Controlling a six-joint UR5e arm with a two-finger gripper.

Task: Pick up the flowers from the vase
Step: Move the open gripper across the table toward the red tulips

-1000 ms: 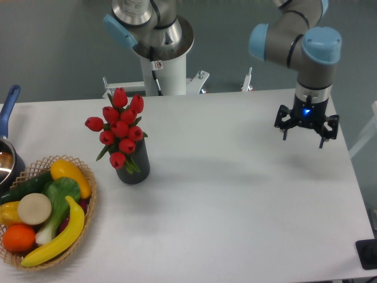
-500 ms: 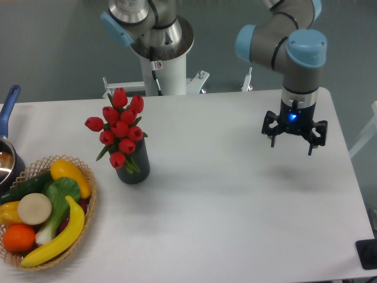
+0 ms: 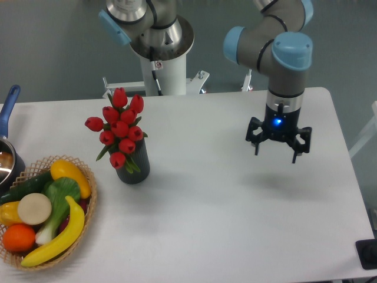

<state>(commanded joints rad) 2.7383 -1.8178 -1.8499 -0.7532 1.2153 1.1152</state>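
Observation:
The flowers [image 3: 119, 128] need to be lifted out of the black vase [image 3: 135, 164], so my gripper should next grab them by their stems, just below the red buds.
The flowers [image 3: 119, 128], a tight bunch of red tulip buds with green leaves, stand in the black vase [image 3: 135, 164] on the left part of the white table. My gripper [image 3: 275, 151] hangs open and empty above the table's right half, far to the right of the flowers. Its fingers point down and hold nothing.
A wicker basket [image 3: 87, 183] of fruit and vegetables sits at the front left, close to the vase. A blue-handled pot [image 3: 8, 118] stands at the left edge. The arm's white base column [image 3: 163, 65] rises behind the table.
My gripper has moved to the left and a little forward over the table, toward the flowers, staying open. The flowers and vase have not moved.

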